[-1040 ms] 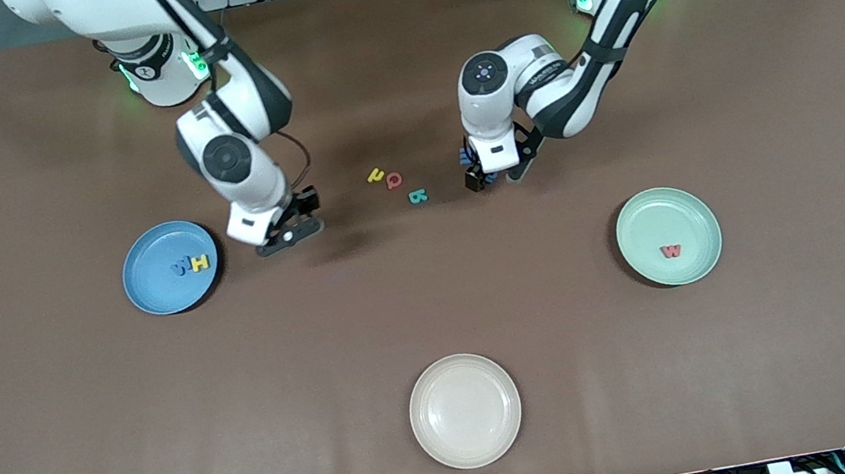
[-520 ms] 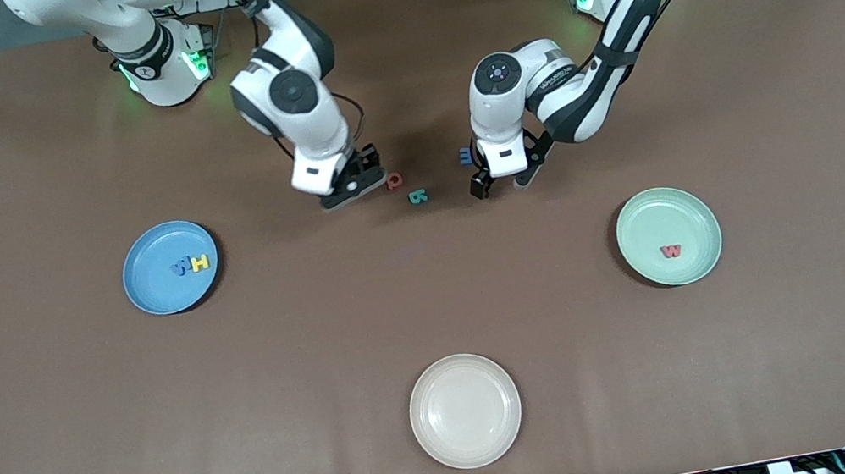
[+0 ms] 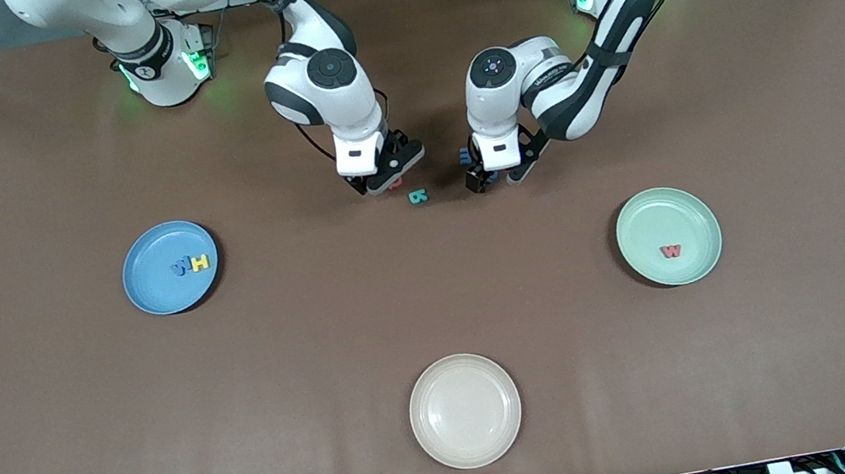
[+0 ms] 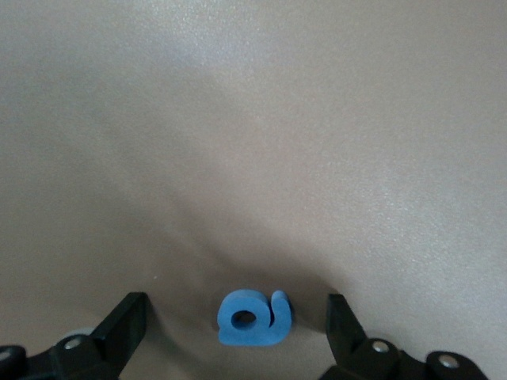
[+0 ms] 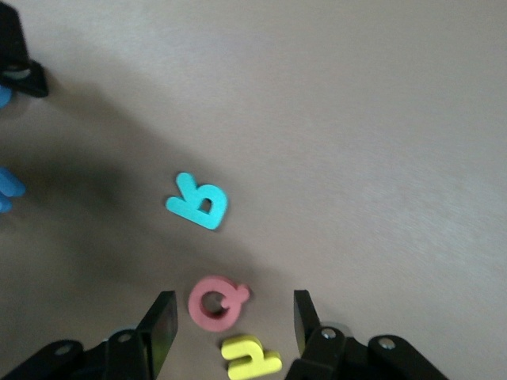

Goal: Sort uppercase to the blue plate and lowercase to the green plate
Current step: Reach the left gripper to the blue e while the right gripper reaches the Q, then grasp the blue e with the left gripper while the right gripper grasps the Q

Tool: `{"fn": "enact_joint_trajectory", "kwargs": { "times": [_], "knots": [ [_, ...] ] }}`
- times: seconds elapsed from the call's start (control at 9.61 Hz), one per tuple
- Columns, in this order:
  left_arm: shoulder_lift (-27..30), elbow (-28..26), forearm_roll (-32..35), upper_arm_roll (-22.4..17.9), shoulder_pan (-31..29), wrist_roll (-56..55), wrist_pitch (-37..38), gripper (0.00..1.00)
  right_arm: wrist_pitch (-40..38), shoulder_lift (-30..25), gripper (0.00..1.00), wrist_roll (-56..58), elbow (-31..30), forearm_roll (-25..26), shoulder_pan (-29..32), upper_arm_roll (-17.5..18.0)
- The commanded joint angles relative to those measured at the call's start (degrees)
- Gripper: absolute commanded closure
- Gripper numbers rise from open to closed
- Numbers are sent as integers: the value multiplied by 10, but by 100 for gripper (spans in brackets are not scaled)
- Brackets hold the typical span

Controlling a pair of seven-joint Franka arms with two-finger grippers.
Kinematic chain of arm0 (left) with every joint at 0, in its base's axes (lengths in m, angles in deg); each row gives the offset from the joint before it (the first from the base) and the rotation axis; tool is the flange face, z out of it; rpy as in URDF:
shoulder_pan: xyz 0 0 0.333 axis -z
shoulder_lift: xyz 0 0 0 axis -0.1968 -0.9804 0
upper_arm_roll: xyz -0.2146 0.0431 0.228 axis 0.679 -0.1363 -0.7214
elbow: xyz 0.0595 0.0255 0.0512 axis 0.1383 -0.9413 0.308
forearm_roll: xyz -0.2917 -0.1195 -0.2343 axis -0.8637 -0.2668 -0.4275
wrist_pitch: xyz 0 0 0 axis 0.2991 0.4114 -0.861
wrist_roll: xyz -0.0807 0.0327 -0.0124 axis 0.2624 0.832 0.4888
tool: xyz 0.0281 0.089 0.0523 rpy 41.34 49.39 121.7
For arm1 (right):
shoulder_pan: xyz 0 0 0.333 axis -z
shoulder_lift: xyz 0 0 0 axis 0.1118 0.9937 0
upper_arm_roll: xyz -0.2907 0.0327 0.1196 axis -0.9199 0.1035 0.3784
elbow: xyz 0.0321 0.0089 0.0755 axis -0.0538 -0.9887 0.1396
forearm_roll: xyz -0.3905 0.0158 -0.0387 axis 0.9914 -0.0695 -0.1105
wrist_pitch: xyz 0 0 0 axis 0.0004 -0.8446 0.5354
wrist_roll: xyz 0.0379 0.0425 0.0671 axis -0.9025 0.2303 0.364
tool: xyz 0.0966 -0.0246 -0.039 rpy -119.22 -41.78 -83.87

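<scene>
My left gripper's fingers reach down beside the blue a on the tabletop, so my left gripper closes next.
My right gripper (image 3: 383, 178) (image 5: 234, 310) hangs open low over the red Q (image 5: 215, 302), which lies flat between its fingers, touching neither. A yellow lowercase letter (image 5: 249, 358) lies beside the Q, and the teal R (image 3: 417, 196) (image 5: 198, 202) lies nearer the front camera. My left gripper (image 3: 494, 175) (image 4: 235, 307) is open around a blue a (image 4: 255, 318) lying flat, apart from both fingers. A blue m (image 3: 465, 154) lies beside it. The blue plate (image 3: 150, 293) holds a blue M and a yellow H. The green plate (image 3: 643, 221) holds a red w (image 3: 671, 251).
An empty cream plate (image 3: 464, 410) sits near the table's front edge, midway along it. The two grippers hang close together over the middle of the brown table, with the loose letters between them.
My right arm has swung from beside the blue plate to the letter cluster and now straddles the red Q. My left gripper shifted slightly around the blue a.
</scene>
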Motion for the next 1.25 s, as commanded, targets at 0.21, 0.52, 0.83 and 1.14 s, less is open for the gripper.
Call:
{"fn": "enact_joint_trajectory", "kwargs": {
  "times": [0.21, 0.52, 0.83, 1.14],
  "knots": [
    [-8, -1, 18, 2, 1, -9, -9, 0, 50, 27, 32, 14, 9, 10, -20, 0],
    [-7, 1, 18, 2, -2, -13, -6, 76, 50, 28, 32, 49, 2, 13, -21, -1],
    [-6, 4, 15, 2, -2, -26, -5, 100, 46, 34, 32, 77, -3, 13, -20, -5],
    [0, 14, 15, 2, -7, -22, 22, 100, 44, 34, 32, 77, -11, 12, -19, -5]
  ]
}}
